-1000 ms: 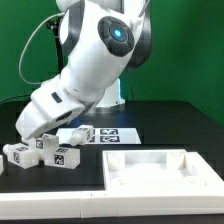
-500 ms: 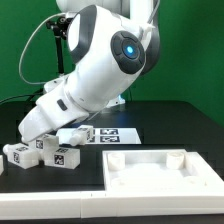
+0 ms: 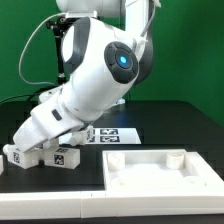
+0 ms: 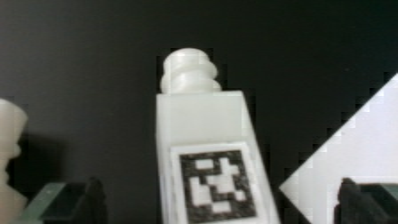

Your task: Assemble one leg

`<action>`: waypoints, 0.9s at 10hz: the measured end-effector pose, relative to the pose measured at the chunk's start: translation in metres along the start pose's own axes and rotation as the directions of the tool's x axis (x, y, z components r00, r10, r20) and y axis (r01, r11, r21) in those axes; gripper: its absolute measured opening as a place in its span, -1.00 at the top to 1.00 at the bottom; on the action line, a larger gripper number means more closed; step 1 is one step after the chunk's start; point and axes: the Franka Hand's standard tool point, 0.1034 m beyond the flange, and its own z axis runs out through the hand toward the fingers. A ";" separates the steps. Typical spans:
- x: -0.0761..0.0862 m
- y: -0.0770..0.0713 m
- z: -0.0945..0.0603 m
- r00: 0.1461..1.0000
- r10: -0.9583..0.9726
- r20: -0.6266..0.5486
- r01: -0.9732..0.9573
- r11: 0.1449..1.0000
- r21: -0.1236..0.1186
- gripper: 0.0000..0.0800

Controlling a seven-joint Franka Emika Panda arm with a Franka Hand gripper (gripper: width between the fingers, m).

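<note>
The tagged leg [image 4: 214, 150] is low between my gripper's fingers, beside them, so my gripper should close on it.
Several white legs with black-and-white tags [image 3: 63, 156] lie in a row at the exterior view's left; one shows on each side of my hand [image 3: 17, 157]. My gripper [image 3: 34, 144] is down over the middle of that row, its fingertips hidden behind the hand. In the wrist view one leg [image 4: 205, 130] lies lengthwise between my fingers, its threaded tip [image 4: 191, 70] pointing away. The gripper [image 4: 221, 203] is open, with a dark finger [image 4: 71, 200] on one side, the other finger on the far side, and a gap to the leg on each.
The large flat white square piece with raised rim [image 3: 150, 166] lies at the front right. The marker board [image 3: 115, 133] lies behind it. In the wrist view another leg [image 4: 11, 130] shows at one edge and a white part [image 4: 356, 140] at the other.
The arm has come down and toward the exterior view's left, onto the row of legs. The hand now covers the middle legs.
</note>
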 end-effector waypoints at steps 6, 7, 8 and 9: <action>0.001 0.000 0.000 1.000 0.005 -0.007 -0.005 1.000 -0.003 0.29; 0.000 -0.001 -0.001 1.000 0.005 -0.003 -0.005 1.000 -0.001 0.29; -0.004 -0.003 -0.006 1.000 0.006 0.001 -0.006 1.000 0.002 0.29; -0.012 -0.005 -0.015 1.000 0.014 0.008 -0.014 1.000 0.013 0.29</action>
